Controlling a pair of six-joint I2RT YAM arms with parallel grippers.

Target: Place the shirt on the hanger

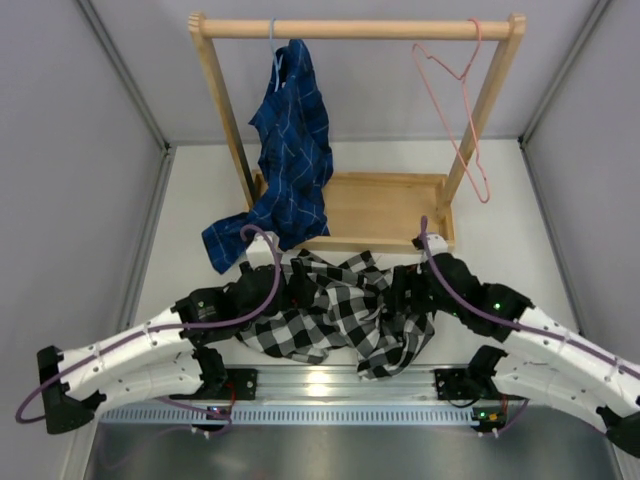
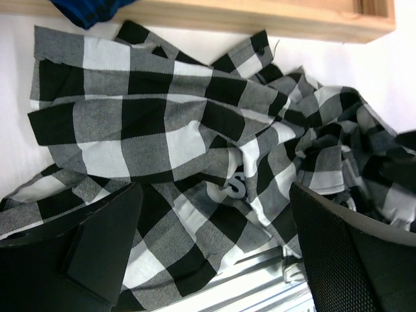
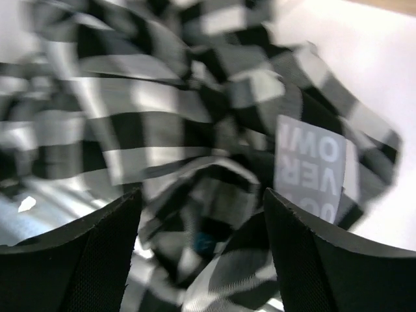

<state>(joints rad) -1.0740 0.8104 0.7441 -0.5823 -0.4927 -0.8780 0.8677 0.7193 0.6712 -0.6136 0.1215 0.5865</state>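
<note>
The checked shirt's folded edge beside the small blue tag should be grabbed next by my left gripper. The rest of the shirt then stays free for my right gripper to spread for the hanger (image 1: 462,110).
The black-and-white checked shirt (image 1: 335,318) lies crumpled on the table between the two arms, just in front of the rack's base. The pink wire hanger (image 1: 462,110) hangs bare from the right end of the wooden rail. My left gripper (image 1: 264,290) sits at the shirt's left edge. In the left wrist view it (image 2: 214,257) is open wide just above the shirt (image 2: 169,136), gripping nothing. My right gripper (image 1: 405,290) is at the shirt's right side. In its wrist view it (image 3: 201,257) is open over blurred folds of the shirt (image 3: 195,130) and a grey label (image 3: 312,162).
A wooden clothes rack (image 1: 360,30) with a tray base (image 1: 385,205) stands at the back of the table. A dark blue shirt (image 1: 295,150) hangs from the rail's left end and drapes onto the table. An aluminium rail (image 1: 330,385) runs along the near edge.
</note>
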